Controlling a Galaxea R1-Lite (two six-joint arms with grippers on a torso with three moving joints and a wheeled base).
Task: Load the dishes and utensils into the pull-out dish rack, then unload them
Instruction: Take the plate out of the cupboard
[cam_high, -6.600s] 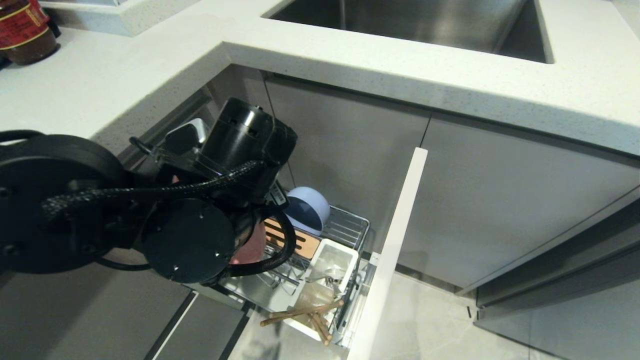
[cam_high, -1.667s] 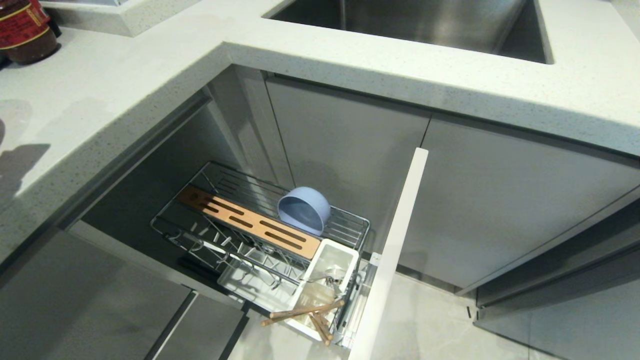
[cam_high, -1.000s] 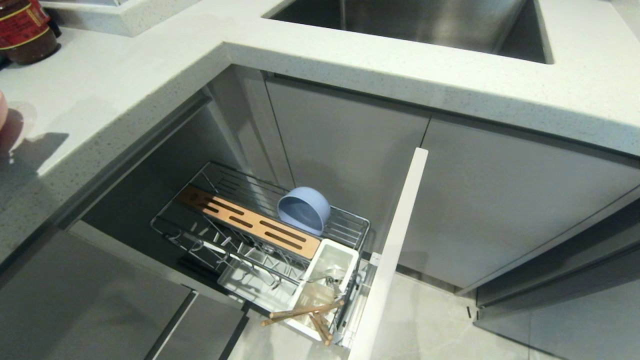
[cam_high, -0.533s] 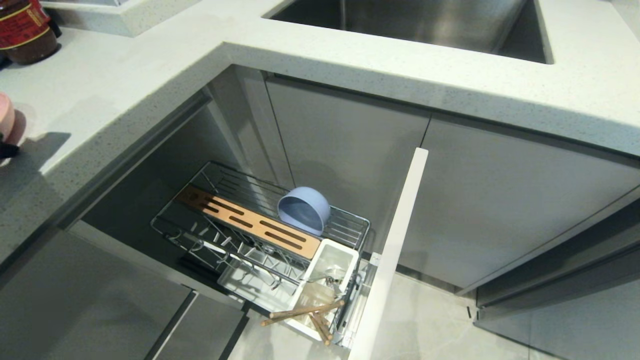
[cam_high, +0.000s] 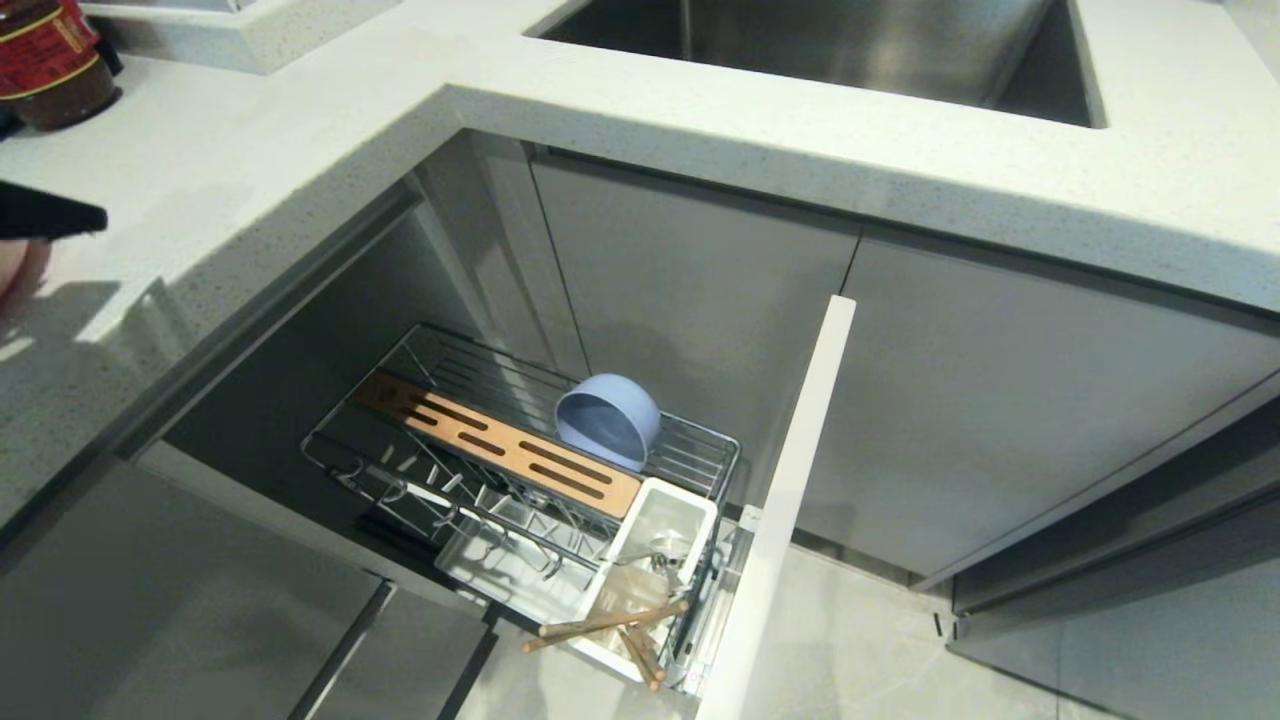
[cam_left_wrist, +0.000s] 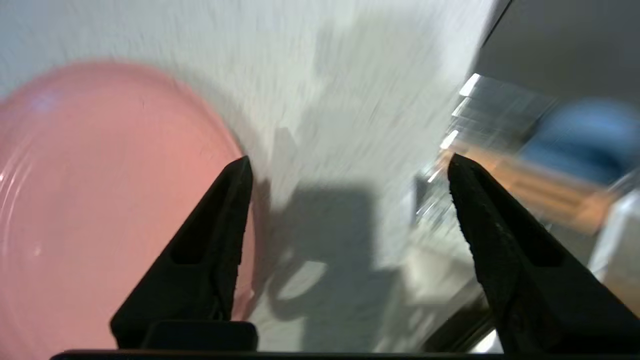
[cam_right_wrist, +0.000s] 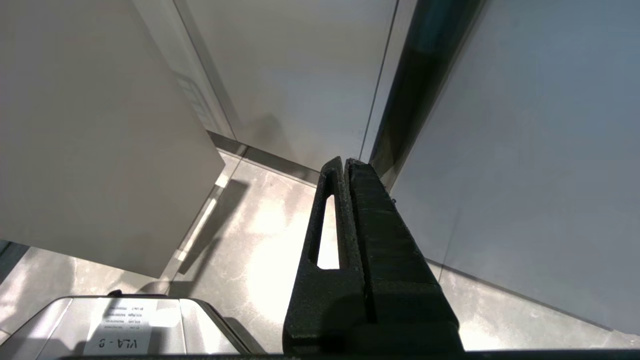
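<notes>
The dish rack needs to be unloaded, so my left gripper will next grab the pale blue bowl by its rim (cam_high: 603, 398).
The salmon-pink plate (cam_left_wrist: 100, 200) lies flat on the white counter (cam_left_wrist: 350, 60). My left gripper (cam_left_wrist: 348, 165) hovers open just beside the plate's rim, with nothing between its fingers. In the head view only one black finger (cam_high: 50, 218) and a sliver of the plate (cam_high: 8, 272) show at the far left edge. The pull-out dish rack (cam_high: 700, 455) stands drawn out below. The pale blue bowl (cam_high: 608, 420) leans in it, behind the wood strip (cam_high: 500, 445). The chopsticks (cam_high: 600, 625) and the spoon (cam_high: 660, 555) lie in the white cutlery cup. My right gripper (cam_right_wrist: 345, 161) hangs shut, parked above the floor.
The rack's tall white front panel (cam_high: 790, 500) stands out into the aisle. A steel sink (cam_high: 850, 40) is set in the counter behind. A dark sauce bottle (cam_high: 50, 60) stands at the back left. Grey cabinet doors (cam_high: 1000, 420) flank the open rack.
The left arm lifted the pink plate out of the rack onto the counter at the left. Over the last second its fingers opened and let go of the plate.
</notes>
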